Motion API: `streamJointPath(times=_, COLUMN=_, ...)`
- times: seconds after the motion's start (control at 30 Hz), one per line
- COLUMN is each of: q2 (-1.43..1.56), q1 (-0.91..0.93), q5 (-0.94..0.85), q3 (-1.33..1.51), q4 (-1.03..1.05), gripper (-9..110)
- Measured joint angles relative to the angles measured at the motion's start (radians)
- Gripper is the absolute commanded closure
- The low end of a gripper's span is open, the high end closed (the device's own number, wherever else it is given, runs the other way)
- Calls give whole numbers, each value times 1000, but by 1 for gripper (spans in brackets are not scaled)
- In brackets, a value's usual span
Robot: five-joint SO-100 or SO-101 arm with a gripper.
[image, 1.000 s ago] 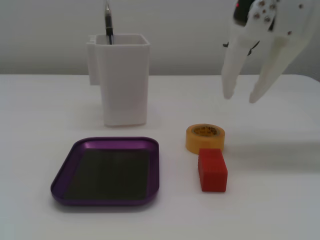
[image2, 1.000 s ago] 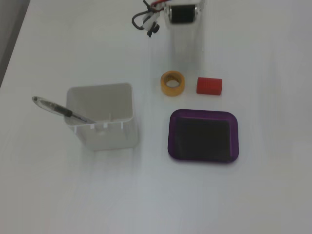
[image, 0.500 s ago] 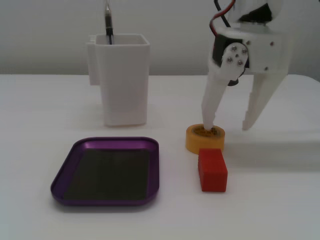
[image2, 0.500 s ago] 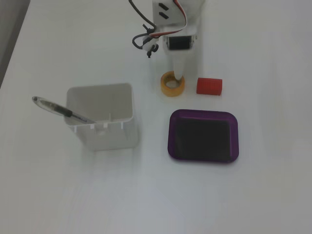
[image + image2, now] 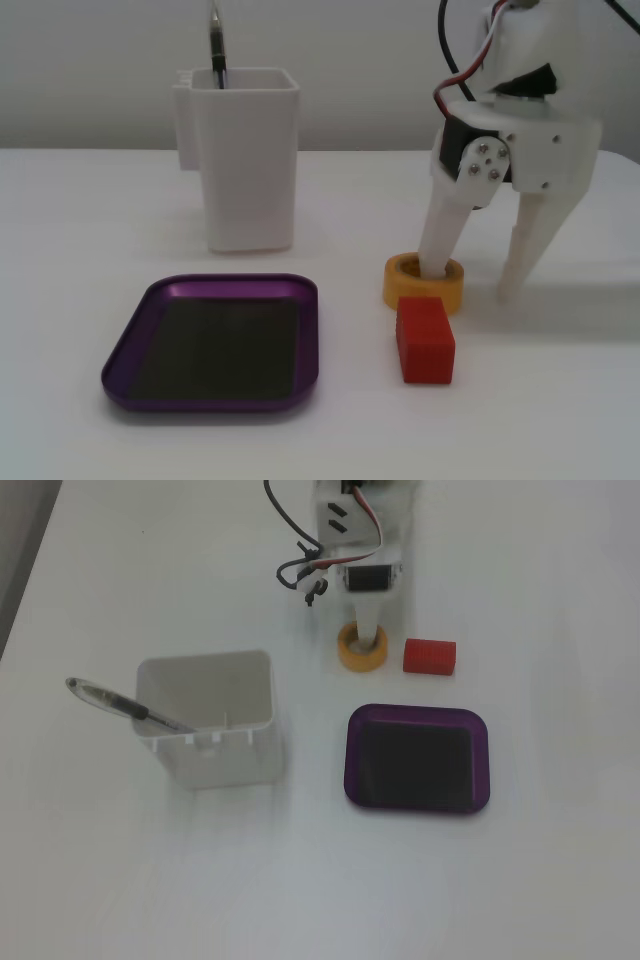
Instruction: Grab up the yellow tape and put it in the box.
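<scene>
My gripper will next grab the tape by its ring wall [image 5: 454, 276] to put the yellow tape in the purple box.
The yellow tape [image 5: 408, 291] lies flat on the white table, just behind the red block [image 5: 425, 340]. My gripper [image 5: 472, 282] is down at the table and open. Its left finger [image 5: 440, 235] stands inside the roll's hole, and the right finger [image 5: 520, 260] is outside the roll to the right, so the jaws straddle the roll's wall. From above, the finger [image 5: 366, 630] covers the middle of the yellow tape [image 5: 349, 657]; the other finger is hidden under the arm. The box [image 5: 308, 340], a purple tray, sits at the front left and holds nothing; in the view from above the box [image 5: 418, 714] is below the roll.
A tall white container [image 5: 250, 160] with a pen [image 5: 216, 45] in it stands behind the tray. From above, the container [image 5: 205, 720] is left of the tray and the red block [image 5: 430, 656] is right of the roll. Arm cables [image 5: 300, 570] hang by the wrist.
The gripper has come down from above the table until one finger went into the roll's hole. The tape has been pushed a little to the right in the side view.
</scene>
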Motion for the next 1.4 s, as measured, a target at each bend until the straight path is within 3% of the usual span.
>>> streamJointPath(times=0.13, q2=0, q1=0, q5=6, q3=2, q4=-5, gripper=103)
streamJointPath(times=0.47, q2=126, q1=-17, q5=5, q3=-130, q4=176, gripper=102)
streamJointPath(times=0.83, q2=337, q1=-265, q5=6, q3=-383, q4=250, gripper=102)
streamJointPath(times=1.2, q2=-29, q1=-310, q5=6, q3=-488, q4=75, gripper=102)
streamJointPath(times=1.4, q2=-273, q1=-186, q5=6, q3=-667, q4=60, gripper=102)
